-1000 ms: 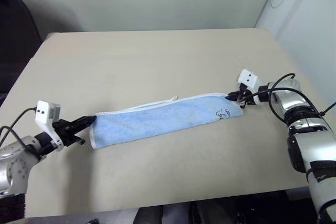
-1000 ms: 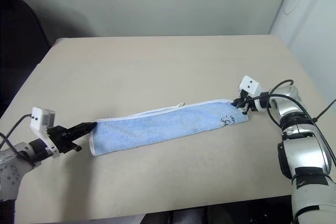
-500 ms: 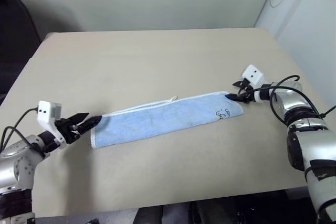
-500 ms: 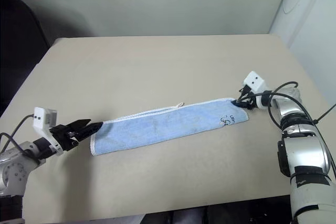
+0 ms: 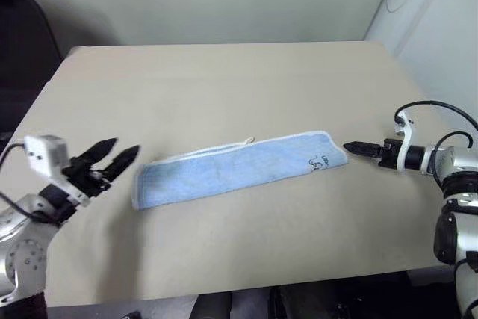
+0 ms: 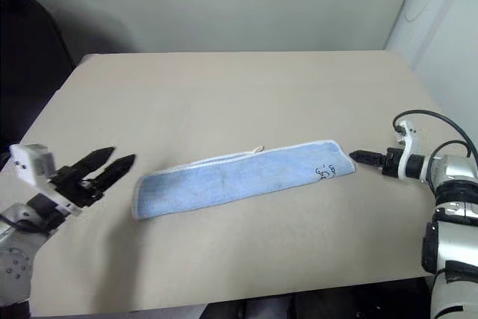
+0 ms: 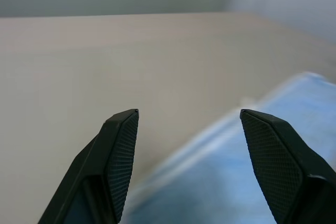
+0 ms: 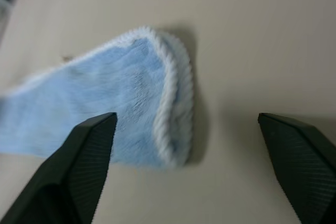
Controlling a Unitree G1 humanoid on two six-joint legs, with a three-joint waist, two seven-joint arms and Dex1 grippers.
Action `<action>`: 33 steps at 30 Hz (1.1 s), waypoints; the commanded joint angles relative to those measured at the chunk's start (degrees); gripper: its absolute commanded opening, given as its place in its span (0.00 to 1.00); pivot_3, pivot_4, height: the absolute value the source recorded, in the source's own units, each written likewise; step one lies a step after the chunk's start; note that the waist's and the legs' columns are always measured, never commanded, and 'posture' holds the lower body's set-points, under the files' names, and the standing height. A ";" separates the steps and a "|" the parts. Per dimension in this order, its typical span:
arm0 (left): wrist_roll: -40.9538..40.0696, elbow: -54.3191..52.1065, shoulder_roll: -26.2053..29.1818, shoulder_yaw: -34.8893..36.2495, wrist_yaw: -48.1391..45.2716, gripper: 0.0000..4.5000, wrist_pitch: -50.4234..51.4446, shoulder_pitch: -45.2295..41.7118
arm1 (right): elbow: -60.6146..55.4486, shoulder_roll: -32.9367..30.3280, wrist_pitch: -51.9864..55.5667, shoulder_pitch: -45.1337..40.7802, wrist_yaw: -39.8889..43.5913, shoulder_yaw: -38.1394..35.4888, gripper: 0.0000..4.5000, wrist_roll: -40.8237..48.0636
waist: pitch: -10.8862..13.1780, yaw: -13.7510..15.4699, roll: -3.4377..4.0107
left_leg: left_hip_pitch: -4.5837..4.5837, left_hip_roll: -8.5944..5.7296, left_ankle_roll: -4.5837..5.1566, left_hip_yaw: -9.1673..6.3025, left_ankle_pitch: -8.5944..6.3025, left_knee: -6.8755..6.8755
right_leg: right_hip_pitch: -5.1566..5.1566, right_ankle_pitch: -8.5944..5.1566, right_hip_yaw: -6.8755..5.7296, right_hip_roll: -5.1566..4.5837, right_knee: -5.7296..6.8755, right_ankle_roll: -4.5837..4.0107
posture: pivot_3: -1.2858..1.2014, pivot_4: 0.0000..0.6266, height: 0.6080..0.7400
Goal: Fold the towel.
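Observation:
The towel's long strip [image 5: 231,167] lies flat on the tabletop. I will grip the towel next with my right gripper by the raised white hem at its short end [image 5: 335,145].
The towel [image 5: 239,166], light blue with white edging, lies on the table [image 5: 224,80] as a long narrow folded strip running left to right. A small white loop [image 5: 246,140] sticks out of its far edge, and a dark logo [image 5: 320,160] sits near its right end. My left gripper [image 5: 123,147] hovers open just off the towel's left end, holding nothing. In the left wrist view the towel [image 7: 247,182] lies beyond the spread fingers. My right gripper [image 5: 348,146] is just off the right end, open and empty; the right wrist view shows the towel's end [image 8: 152,108] between its wide-apart fingers [image 8: 89,156].
A dark chair [image 5: 22,20] stands beyond the table's far left corner. A pale wall and a white panel [image 5: 433,13] border the right side. Bare tabletop lies beyond and in front of the towel.
Both grippers have opened and let go of the towel's ends. The left one rose and drew off the left end; the right one rolled and pulled back to the right. The towel lies slack.

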 commanded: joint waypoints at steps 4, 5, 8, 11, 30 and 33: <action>4.23 -2.42 2.56 -7.15 -3.87 0.75 -4.36 -2.08 | -13.10 0.12 13.96 6.22 -7.02 -5.60 0.99 6.73 | 0.00 -0.22 -0.01 | 0.03 0.01 0.01 -0.05 -0.02 0.02 | 0.04 0.00 0.00 0.06 -0.03 0.00 | 0.52 0.24 1.00; 4.68 -2.12 2.58 -7.75 -4.03 0.75 -4.82 -2.49 | -14.37 0.42 15.09 6.90 -7.98 -6.45 0.99 7.62 | -0.01 -0.22 -0.01 | 0.04 0.01 0.02 -0.05 -0.02 0.03 | 0.06 0.00 -0.01 0.06 -0.04 0.00 | 0.52 0.24 1.00; 4.42 -2.54 2.03 -10.04 -4.83 0.75 -5.02 -4.05 | -18.43 2.02 18.54 9.06 -10.28 -9.05 0.99 10.54 | -0.01 -0.23 -0.01 | 0.05 0.00 0.07 -0.06 -0.05 0.05 | 0.10 0.00 -0.01 0.07 -0.07 0.01 | 0.52 0.24 1.00; 6.28 -3.36 1.95 -13.41 -5.27 0.75 -6.07 -4.44 | -21.96 4.94 21.66 9.99 -13.31 -10.92 0.99 12.72 | -0.01 -0.42 -0.02 | 0.06 0.00 0.09 -0.07 -0.07 0.05 | 0.10 0.00 0.00 0.08 -0.08 0.02 | 0.52 0.24 1.00; 7.25 -5.34 -1.70 -17.87 -3.16 0.75 -6.82 -5.31 | -23.44 22.17 20.43 5.89 -34.01 -18.51 0.99 14.18 | -0.20 -2.15 -0.33 | 0.81 0.05 0.74 -0.14 -0.48 0.04 | 0.57 0.00 0.30 0.31 -0.05 0.03 | 0.52 0.24 1.00; 7.38 -5.49 -2.17 -18.40 -2.95 0.75 -6.97 -5.20 | -22.18 24.13 18.52 4.37 -36.04 -19.32 0.99 14.42 | -0.22 -2.47 -0.36 | 0.84 0.05 0.75 -0.14 -0.49 0.05 | 0.58 0.01 0.34 0.32 -0.05 0.04 | 0.52 0.24 1.00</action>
